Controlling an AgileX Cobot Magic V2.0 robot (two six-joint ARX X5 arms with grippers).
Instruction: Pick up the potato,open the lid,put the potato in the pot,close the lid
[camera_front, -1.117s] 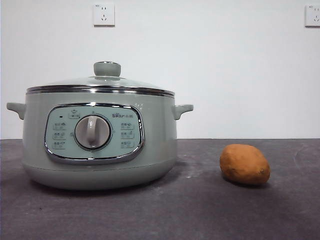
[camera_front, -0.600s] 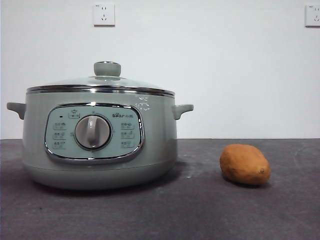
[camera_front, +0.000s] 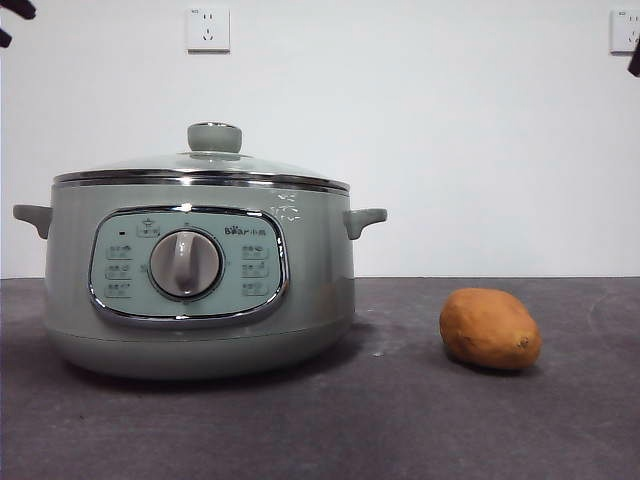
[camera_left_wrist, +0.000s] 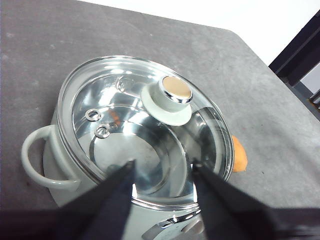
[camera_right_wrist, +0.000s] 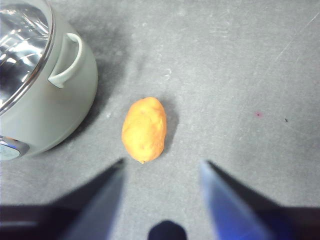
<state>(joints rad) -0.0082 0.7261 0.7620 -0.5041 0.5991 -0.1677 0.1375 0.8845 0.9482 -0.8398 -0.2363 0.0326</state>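
My left gripper is to open the pot for the potato (camera_front: 490, 328) next, so it should lift the glass lid by its knob (camera_front: 214, 137).
The sage-green pot (camera_front: 200, 290) stands left of centre on the table with the glass lid (camera_front: 200, 168) shut on it, knob (camera_front: 214, 137) on top. The orange-brown potato (camera_front: 490, 328) lies on the table to the pot's right. My left gripper (camera_left_wrist: 162, 172) is open and empty, high above the lid (camera_left_wrist: 145, 130) and its knob (camera_left_wrist: 175, 93). My right gripper (camera_right_wrist: 160, 170) is open and empty, high above the potato (camera_right_wrist: 144, 129), with the pot (camera_right_wrist: 40, 85) beside it. In the front view the arms show only as black tips at the top corners (camera_front: 15, 12).
The dark grey table (camera_front: 400, 420) runs to a white wall with two sockets (camera_front: 208, 28). In the left wrist view the table's far edge and a dark frame (camera_left_wrist: 300, 50) lie beyond the pot.
Black arm tips have come into the front view's top left and top right corners. The pot, lid and potato have not moved.
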